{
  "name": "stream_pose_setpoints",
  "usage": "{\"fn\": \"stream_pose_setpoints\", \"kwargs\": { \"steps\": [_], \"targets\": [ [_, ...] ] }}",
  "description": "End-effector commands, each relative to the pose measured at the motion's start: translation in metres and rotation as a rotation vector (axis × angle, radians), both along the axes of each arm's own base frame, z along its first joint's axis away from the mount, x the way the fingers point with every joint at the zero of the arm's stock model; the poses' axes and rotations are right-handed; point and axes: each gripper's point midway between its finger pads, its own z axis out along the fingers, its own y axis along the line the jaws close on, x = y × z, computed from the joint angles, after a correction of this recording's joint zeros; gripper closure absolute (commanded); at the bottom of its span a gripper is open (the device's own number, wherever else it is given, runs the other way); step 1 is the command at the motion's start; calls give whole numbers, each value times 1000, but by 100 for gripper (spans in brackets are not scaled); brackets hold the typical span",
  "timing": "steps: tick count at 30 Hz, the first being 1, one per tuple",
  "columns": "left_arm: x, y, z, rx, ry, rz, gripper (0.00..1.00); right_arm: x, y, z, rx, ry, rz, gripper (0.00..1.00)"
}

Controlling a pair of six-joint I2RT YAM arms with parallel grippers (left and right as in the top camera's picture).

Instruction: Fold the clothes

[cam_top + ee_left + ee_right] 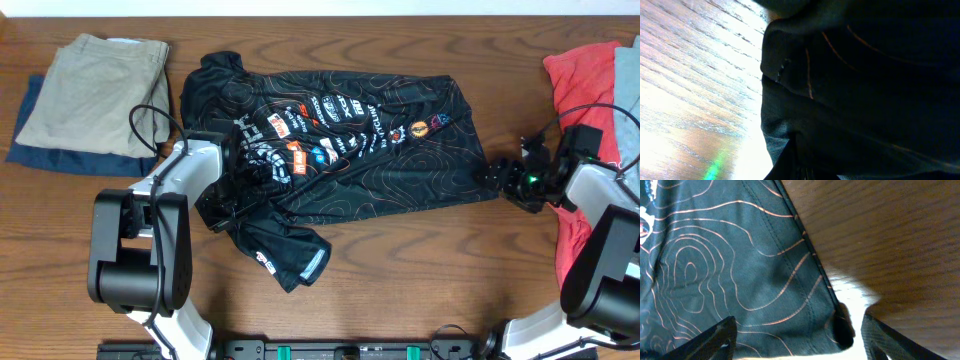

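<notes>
The black jersey (380,150) needs to be held by its front hem corner (488,191) next, and my right gripper should grab it there. Then I will fling the jersey's body flat for folding.
The black jersey (380,150) with thin orange contour lines and rows of small logos lies spread across the middle of the table, one sleeve (290,255) pointing to the front. My left gripper (222,207) is pressed into the jersey's left side by that sleeve. In the left wrist view dark cloth (865,90) covers the middle and right of the frame and hides the jaws. My right gripper (497,178) is at the jersey's right front corner. In the right wrist view its fingers (797,340) are open, straddling the hem corner (840,325).
Folded khaki trousers (95,90) lie on a navy garment (30,140) at the back left. A red cloth (585,85) with a pale cloth (630,100) beside it lies at the right edge, behind my right arm. Bare wood lies in front of the jersey.
</notes>
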Motion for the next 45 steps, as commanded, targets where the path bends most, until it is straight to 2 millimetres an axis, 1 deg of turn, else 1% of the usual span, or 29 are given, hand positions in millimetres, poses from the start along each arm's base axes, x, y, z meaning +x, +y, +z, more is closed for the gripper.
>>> {"fn": "stream_pose_setpoints", "kwargs": {
  "steps": [1, 5, 9, 10, 11, 14, 17, 19, 21, 23, 25, 27, 31, 33, 39, 45],
  "targets": [
    [-5, 17, -15, 82, 21, -16, 94, -30, 20, -33, 20, 144, -14, 29],
    [-5, 17, -15, 82, 21, -16, 94, -37, 28, -34, 27, 173, 6, 49],
    [-5, 17, -15, 82, 21, -16, 94, -45, 28, -34, 33, 210, 1, 76],
    [-5, 17, -15, 82, 21, -16, 93, -47, 27, -35, 26, 218, 0, 90],
    [-5, 17, -15, 82, 21, -16, 93, -48, 27, -35, 26, 222, 1, 99],
    [-7, 17, -15, 83, 29, -16, 94, -47, 27, -34, 27, 223, 1, 99],
    [-12, 18, -13, 83, 48, -22, 94, -42, 23, -24, 22, 212, 2, 99],
    [-11, 18, -9, 71, 42, -68, 94, -36, 16, -8, 14, 198, -7, 99],
    [-6, 17, 0, 57, 22, -108, 94, -29, 9, 13, 1, 166, -10, 99],
    [0, 16, 11, 50, -15, -129, 94, -20, 3, 40, -19, 115, -9, 99],
    [5, 14, 24, 37, -62, -141, 94, -15, -3, 67, -51, 70, -10, 99],
    [8, 8, 38, -3, -114, -166, 94, -13, -9, 96, -97, 25, -19, 99],
    [13, -8, 72, -104, -241, -243, 94, -15, -14, 146, -158, -64, -28, 99],
    [14, -10, 92, -118, -314, -254, 94, -18, -15, 171, -187, -111, -36, 99],
    [15, -10, 144, -111, -518, -262, 94, -26, -14, 221, -240, -227, -49, 99],
    [11, -10, 194, -104, -716, -270, 94, -34, -16, 255, -292, -302, -66, 99]
  ]
}}
